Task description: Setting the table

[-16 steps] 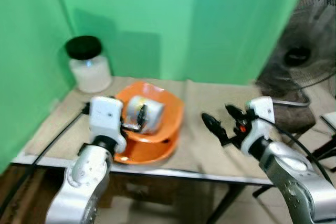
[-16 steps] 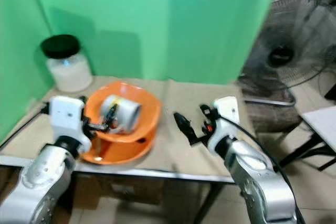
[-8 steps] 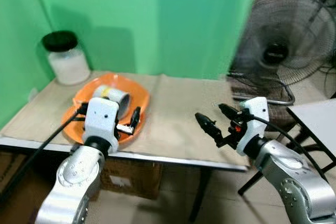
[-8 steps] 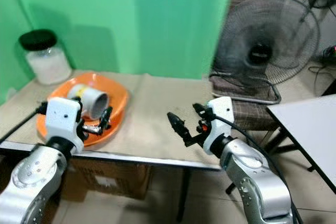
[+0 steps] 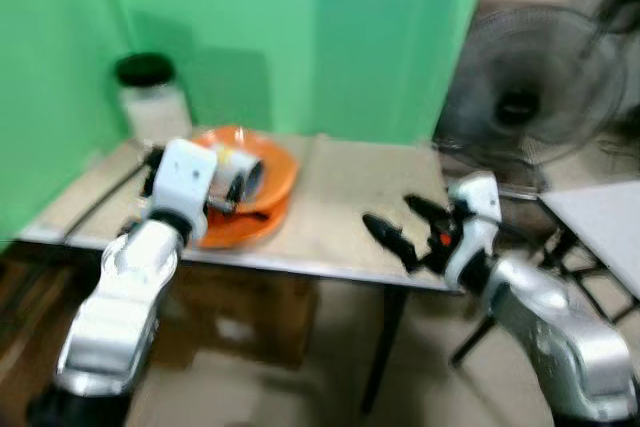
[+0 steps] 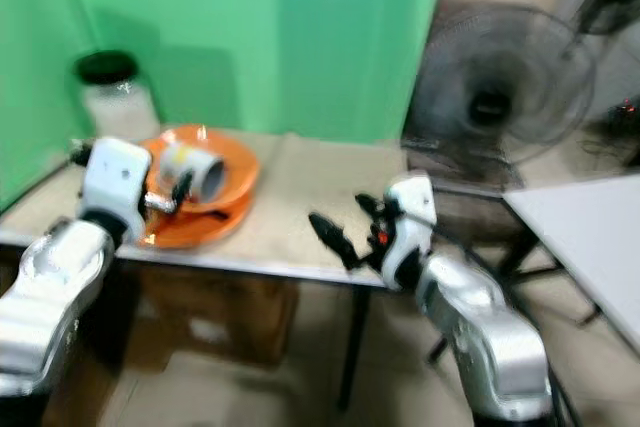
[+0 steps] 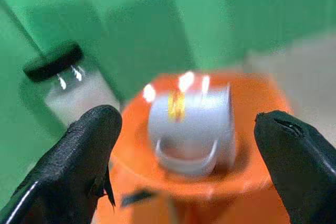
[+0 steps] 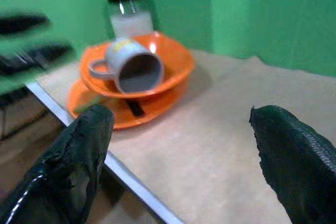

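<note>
I should next grab the grey mug by its side (image 5: 238, 169) with my left gripper, so that I can take it out of the orange bowl (image 5: 272, 169).
A grey mug (image 5: 241, 171) lies on its side in an orange bowl (image 5: 272, 169), which sits on an orange plate (image 8: 105, 109) on the left half of the beige table (image 5: 350, 197). My left gripper (image 5: 228, 193) is open at the bowl's near rim. In the left wrist view its fingers (image 7: 79, 150) stand wide apart on either side of the mug (image 7: 191, 127) without touching it. My right gripper (image 5: 400, 223) is open and holds nothing, just above the table's front edge at the right. A dark utensil (image 8: 134, 107) lies on the plate.
A glass jar with a black lid (image 5: 152, 99) stands at the table's back left corner against the green wall. A standing fan (image 5: 520, 107) is beyond the table's right end, and a white table (image 5: 600, 209) lies further right. The views are blurred.
The whole picture has shifted and blurred, so the camera has moved; the table looks a little further off. Both grippers stay open, the left by the bowl.
</note>
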